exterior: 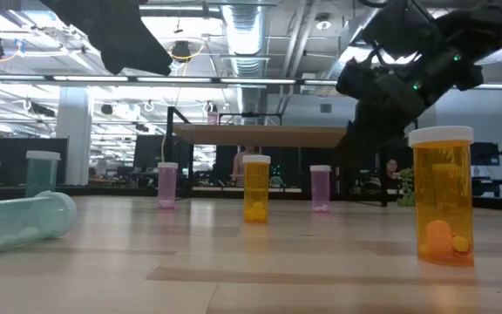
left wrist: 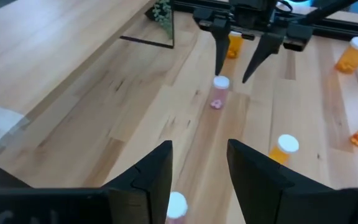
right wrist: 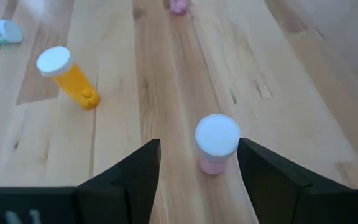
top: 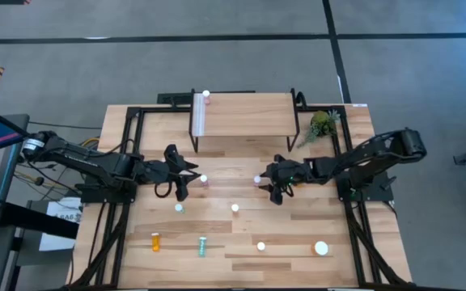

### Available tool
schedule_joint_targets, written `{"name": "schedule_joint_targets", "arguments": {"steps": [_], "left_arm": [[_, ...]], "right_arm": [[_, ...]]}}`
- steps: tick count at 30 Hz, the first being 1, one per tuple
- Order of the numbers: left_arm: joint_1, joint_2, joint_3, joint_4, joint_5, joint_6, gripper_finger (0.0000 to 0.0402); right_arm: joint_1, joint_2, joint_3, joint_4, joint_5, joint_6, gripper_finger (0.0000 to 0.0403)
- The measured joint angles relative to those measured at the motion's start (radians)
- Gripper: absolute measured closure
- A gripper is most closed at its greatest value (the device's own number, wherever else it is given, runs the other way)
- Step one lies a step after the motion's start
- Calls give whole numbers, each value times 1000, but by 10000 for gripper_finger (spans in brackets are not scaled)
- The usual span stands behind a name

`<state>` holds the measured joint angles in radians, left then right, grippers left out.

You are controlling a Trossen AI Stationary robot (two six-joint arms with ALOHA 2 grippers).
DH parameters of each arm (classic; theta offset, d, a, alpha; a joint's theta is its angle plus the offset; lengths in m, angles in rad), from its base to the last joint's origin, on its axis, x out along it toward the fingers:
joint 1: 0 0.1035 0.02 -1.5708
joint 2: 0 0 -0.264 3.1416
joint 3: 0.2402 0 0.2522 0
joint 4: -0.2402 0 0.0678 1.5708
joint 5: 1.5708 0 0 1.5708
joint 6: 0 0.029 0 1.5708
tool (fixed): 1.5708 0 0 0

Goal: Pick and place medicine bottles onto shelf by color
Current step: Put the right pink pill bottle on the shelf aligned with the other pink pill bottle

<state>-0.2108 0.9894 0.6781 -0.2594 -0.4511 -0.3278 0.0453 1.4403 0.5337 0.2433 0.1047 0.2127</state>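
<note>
My right gripper isn't ready to close yet, because the fingers stop short of the white cap (right wrist: 218, 134). It should move about 3 cm outward toward the pink bottle (right wrist: 213, 165) and lower about 2 cm first, and then close.
Two pink medicine bottles stand upright on the table in front of the shelf (top: 241, 113). My right gripper (right wrist: 197, 163) is open. Its fingers stop just short of the white cap of one pink bottle (right wrist: 217, 144). My left gripper (left wrist: 197, 165) is open too. The other pink bottle (left wrist: 176, 207) stands well below its fingers, its white cap clear of both. In the high view the two grippers (top: 189, 179) (top: 267, 183) face each other across the table's middle. One white-capped bottle (top: 206, 94) stands on the shelf's far left corner.
Nearer the front edge are a teal bottle (top: 179, 208) and a small bottle (top: 235, 208) standing, an orange one (top: 155, 241) and a teal one (top: 203, 246) lying, a small bottle (top: 260, 246) and a wide orange one (top: 321, 248). A green plant (top: 322, 123) stands right of the shelf.
</note>
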Motion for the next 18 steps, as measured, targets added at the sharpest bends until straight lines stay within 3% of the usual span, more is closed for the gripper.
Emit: {"name": "schedule_joint_targets", "arguments": {"steps": [18], "left_arm": [[0,0,0,15,-28,9,260]], "right_arm": [[-82,0,64,-143,-83,-34,163]]}}
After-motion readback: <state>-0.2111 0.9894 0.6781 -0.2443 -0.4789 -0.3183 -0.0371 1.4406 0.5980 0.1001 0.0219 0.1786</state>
